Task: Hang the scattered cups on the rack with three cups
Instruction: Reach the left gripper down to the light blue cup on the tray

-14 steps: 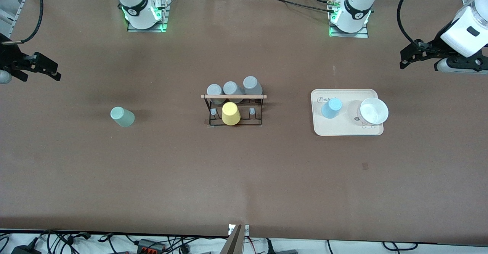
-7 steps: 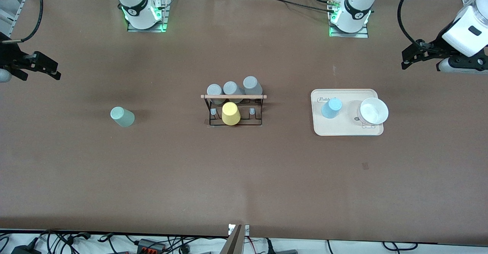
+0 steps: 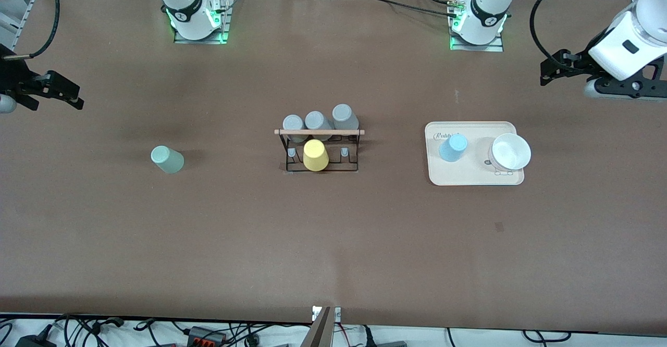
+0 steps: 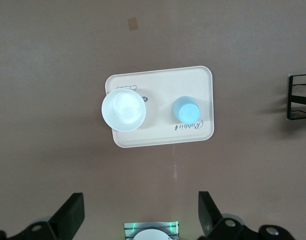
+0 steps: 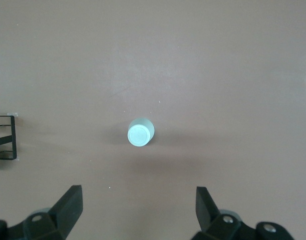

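The left gripper grabs the light blue cup by its sides near its closed base next, as the light blue cup's rim sits flat on the tray.
The pale mint-green cup stands upside down on the bare table toward the right arm's end; it also shows in the right wrist view. The light blue cup stands upside down on a cream tray, also in the left wrist view. The black wire rack with its wooden rod stands mid-table, holding a yellow cup and three grey cups. My left gripper is open and empty, high over the table's left-arm end. My right gripper is open and empty over the right-arm end.
A white bowl sits on the tray beside the blue cup, also in the left wrist view. The rack's edge shows in both wrist views. Cables lie along the table's near edge.
My left gripper has shifted a little toward the arm bases and the table's middle. The right arm and all cups have not moved.
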